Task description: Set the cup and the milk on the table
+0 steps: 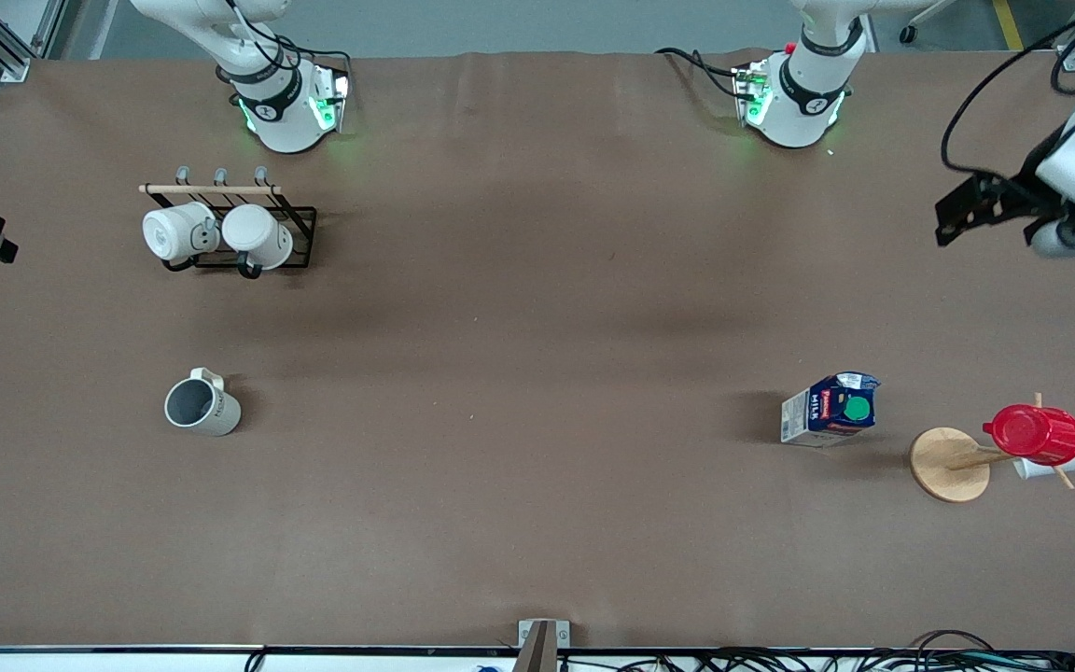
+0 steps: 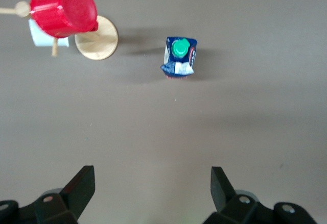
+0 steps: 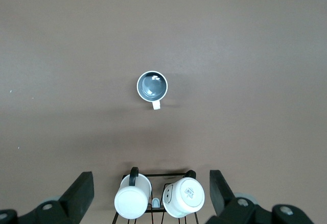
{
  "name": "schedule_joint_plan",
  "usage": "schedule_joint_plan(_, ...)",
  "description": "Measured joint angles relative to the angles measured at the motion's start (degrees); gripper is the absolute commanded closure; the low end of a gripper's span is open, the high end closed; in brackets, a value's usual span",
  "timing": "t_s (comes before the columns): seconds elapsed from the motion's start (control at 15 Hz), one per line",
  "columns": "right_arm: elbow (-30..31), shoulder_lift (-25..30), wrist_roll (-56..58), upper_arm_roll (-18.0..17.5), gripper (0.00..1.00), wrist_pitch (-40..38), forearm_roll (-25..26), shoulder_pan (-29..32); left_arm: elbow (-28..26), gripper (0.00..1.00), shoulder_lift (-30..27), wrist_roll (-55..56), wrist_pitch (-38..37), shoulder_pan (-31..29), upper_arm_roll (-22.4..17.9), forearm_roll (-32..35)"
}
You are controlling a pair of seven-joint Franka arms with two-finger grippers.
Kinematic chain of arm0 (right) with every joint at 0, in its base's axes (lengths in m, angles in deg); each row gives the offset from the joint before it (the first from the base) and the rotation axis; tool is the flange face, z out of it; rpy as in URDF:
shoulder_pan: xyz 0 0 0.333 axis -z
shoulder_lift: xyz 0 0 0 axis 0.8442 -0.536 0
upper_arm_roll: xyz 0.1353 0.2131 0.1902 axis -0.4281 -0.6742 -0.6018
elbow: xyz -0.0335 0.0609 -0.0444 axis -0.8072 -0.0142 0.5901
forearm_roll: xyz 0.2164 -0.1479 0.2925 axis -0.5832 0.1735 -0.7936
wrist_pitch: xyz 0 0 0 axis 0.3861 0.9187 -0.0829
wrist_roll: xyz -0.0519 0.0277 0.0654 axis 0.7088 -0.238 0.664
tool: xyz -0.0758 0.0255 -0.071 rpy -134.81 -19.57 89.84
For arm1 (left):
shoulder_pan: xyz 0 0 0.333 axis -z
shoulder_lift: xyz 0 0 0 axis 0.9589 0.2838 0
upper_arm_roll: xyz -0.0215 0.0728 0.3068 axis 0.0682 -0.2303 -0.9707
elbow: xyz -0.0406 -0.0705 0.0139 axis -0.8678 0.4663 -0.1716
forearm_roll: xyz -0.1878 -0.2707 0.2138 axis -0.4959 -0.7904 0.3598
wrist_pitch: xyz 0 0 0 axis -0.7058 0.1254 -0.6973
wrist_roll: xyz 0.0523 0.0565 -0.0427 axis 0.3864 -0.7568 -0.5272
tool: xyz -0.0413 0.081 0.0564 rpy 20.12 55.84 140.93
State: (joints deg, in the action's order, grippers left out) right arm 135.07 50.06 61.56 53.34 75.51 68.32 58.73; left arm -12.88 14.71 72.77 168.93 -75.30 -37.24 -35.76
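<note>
The milk needs to go to the middle of the tabletop. I will next take the carton by its blue top (image 1: pixel 839 394) beside the green cap (image 1: pixel 857 409) with my left gripper.
The cup (image 1: pixel 202 407), cream-white with a dark grey inside, stands upright on the brown table (image 1: pixel 537 373) toward the right arm's end; it also shows in the right wrist view (image 3: pixel 152 86). The milk (image 1: pixel 831 411), a blue-and-white carton with a green cap, stands on the table toward the left arm's end and shows in the left wrist view (image 2: pixel 179 56). My left gripper (image 2: pixel 153 183) is open and empty, held high at the table's end (image 1: pixel 957 217), apart from the milk. My right gripper (image 3: pixel 152 188) is open and empty, high over the mug rack.
A black wire rack (image 1: pixel 300 217) holds two white mugs (image 1: pixel 181 231) (image 1: pixel 258 235), farther from the front camera than the cup. A wooden mug tree (image 1: pixel 948 464) carrying a red plastic cup (image 1: pixel 1034 434) stands beside the milk.
</note>
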Motion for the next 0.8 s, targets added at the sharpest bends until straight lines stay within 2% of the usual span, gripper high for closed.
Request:
schedule_joint_plan(0.27, 0.9, -4.2, 0.0, -0.3, 0.0, 1.7, -0.1, -0.1, -4.1, 0.0, 7.0, 0.0, 12.3, 0.0, 0.0, 0.0)
schedule_joint_plan(0.67, 11.7, -15.0, 2.9, -0.6, 0.0, 23.6, -0.1, -0.9, -6.0, 0.0, 14.6, -0.2, 23.0, 0.3, 0.3, 0.0)
schedule_joint_plan(0.8, 13.3, -18.3, 5.6, -0.4, 0.0, 28.3, -0.1, -0.7, -6.0, 0.05, 16.7, -0.2, 24.9, 0.5, 0.4, 0.0)
